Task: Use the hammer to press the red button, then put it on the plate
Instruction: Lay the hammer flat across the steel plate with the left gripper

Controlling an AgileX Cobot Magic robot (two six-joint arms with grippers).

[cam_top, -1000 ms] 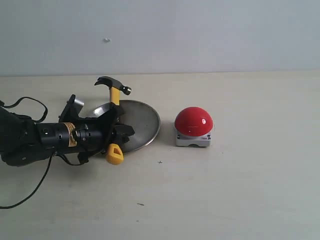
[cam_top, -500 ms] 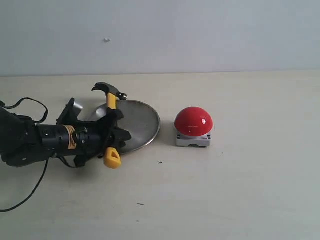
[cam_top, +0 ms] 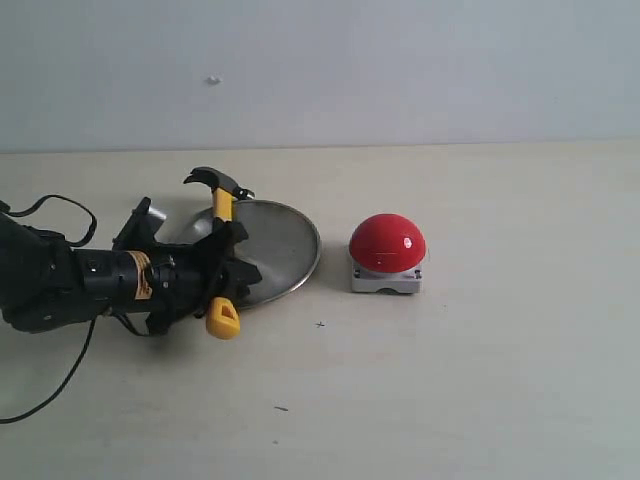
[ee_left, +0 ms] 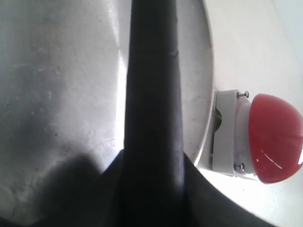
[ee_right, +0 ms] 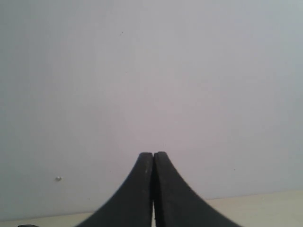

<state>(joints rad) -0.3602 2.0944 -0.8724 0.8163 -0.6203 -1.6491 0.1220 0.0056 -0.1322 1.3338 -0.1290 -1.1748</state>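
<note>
I need to open my left gripper, because the hammer's black grip lies low across the brushed plate, between its rims, and the hammer would stay lying there.
My left gripper [cam_top: 226,268] is shut on the black grip of the hammer [cam_top: 224,208], over the left part of the plate [cam_top: 283,250]. The hammer's dark steel head [cam_top: 214,181] sits above the plate's far left rim. Its yellow holed end [cam_top: 222,320] pokes out past the near rim. The left wrist view shows the dark handle [ee_left: 154,94] crossing the brushed plate [ee_left: 57,94]. I cannot tell whether the hammer touches the plate. The red button [cam_top: 387,243] on its grey base stands just right of the plate, and the red button [ee_left: 275,138] also shows beyond the rim. My right gripper [ee_right: 153,157] is shut on nothing and faces the wall.
The left arm and its black cable [cam_top: 60,370] lie across the table's left side. Pale tabletop [cam_top: 480,380] stretches in front of and right of the button. A plain wall [cam_top: 400,70] closes the back.
My left gripper has shifted slightly left and down with the hammer. The hammer's head has dropped closer to the plate's far rim. The button and plate have not moved.
</note>
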